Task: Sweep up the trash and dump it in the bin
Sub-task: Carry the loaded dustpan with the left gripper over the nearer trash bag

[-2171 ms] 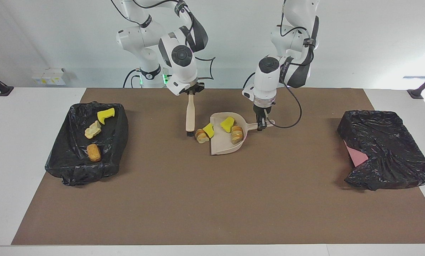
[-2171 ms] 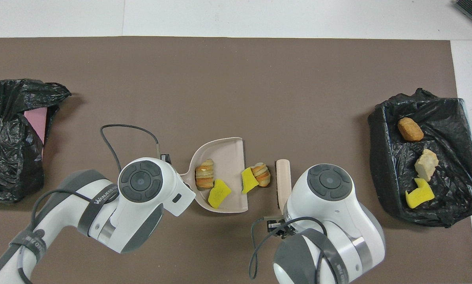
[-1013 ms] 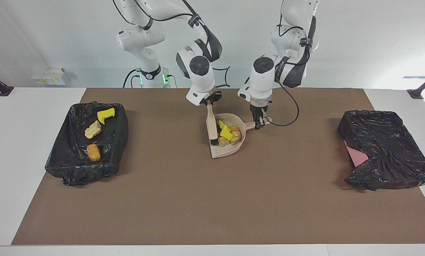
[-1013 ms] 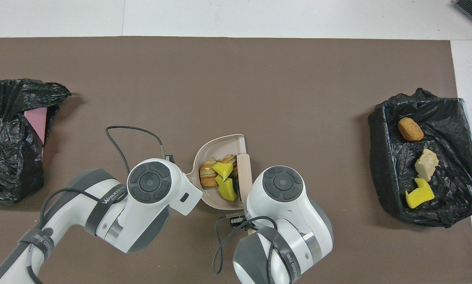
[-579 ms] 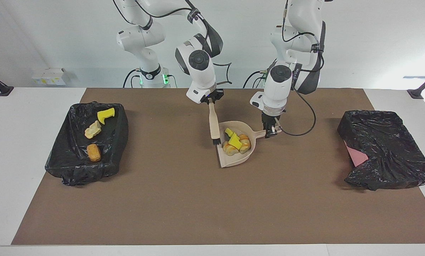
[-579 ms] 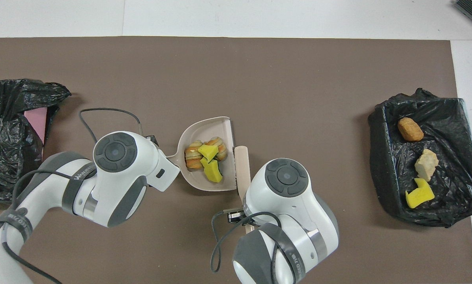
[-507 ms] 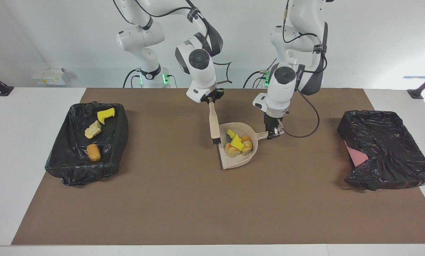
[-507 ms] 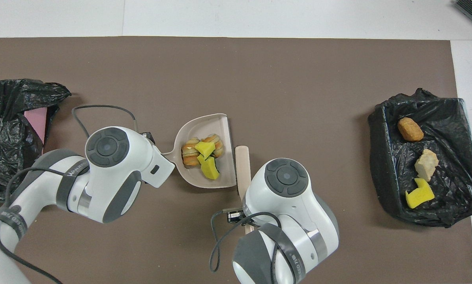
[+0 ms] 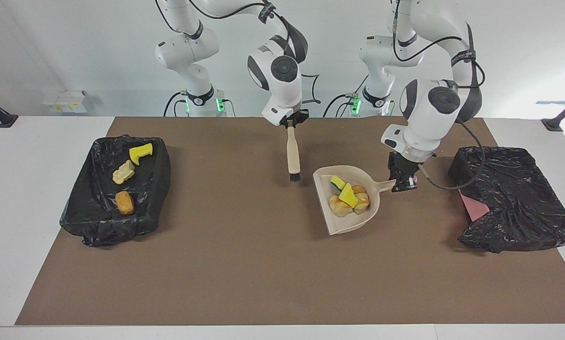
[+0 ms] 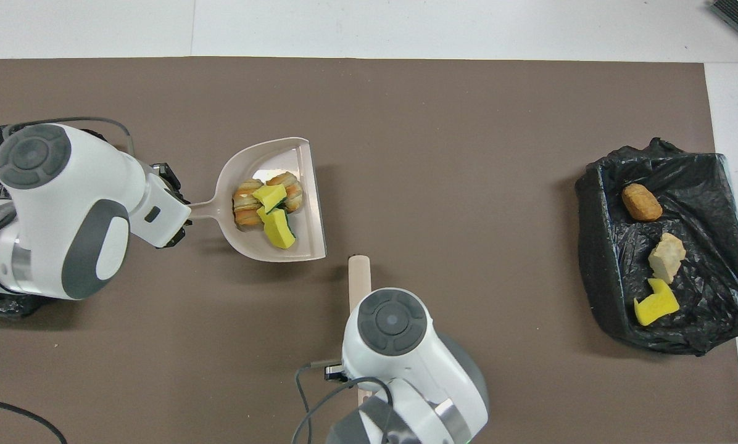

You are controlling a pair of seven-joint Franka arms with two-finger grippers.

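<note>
The beige brush (image 10: 359, 274) hangs above the brown mat, so it is too early to let go. My right gripper should first move the brush about 9 cm back toward my base and lower it about 5 cm.
The beige dustpan (image 9: 344, 224) (image 10: 264, 246) hangs tilted above the mat, and my left gripper (image 9: 402, 182) (image 10: 181, 213) is shut on its handle. It carries a heap of trash (image 9: 348, 198) (image 10: 269, 206): yellow sponge pieces and tan-orange bread-like pieces. Beside the pan is the black-lined bin (image 9: 514, 189) at the left arm's end of the table. My right gripper (image 9: 291, 123) is shut on the top of the beige brush (image 9: 292, 156) (image 10: 359, 274). The brush hangs bristles down over the middle of the mat. From overhead, its wrist hides that gripper.
A second black-lined bin (image 9: 98, 231) (image 10: 597, 246) at the right arm's end holds a yellow scrap (image 9: 141, 152), a pale one (image 9: 123, 172) and an orange one (image 9: 124, 202). A pink patch (image 9: 474, 208) shows under the first bin's liner.
The brush swept the last scraps into the dustpan. My left gripper then carried the loaded pan toward the left arm's end, while my right gripper moved the brush aside.
</note>
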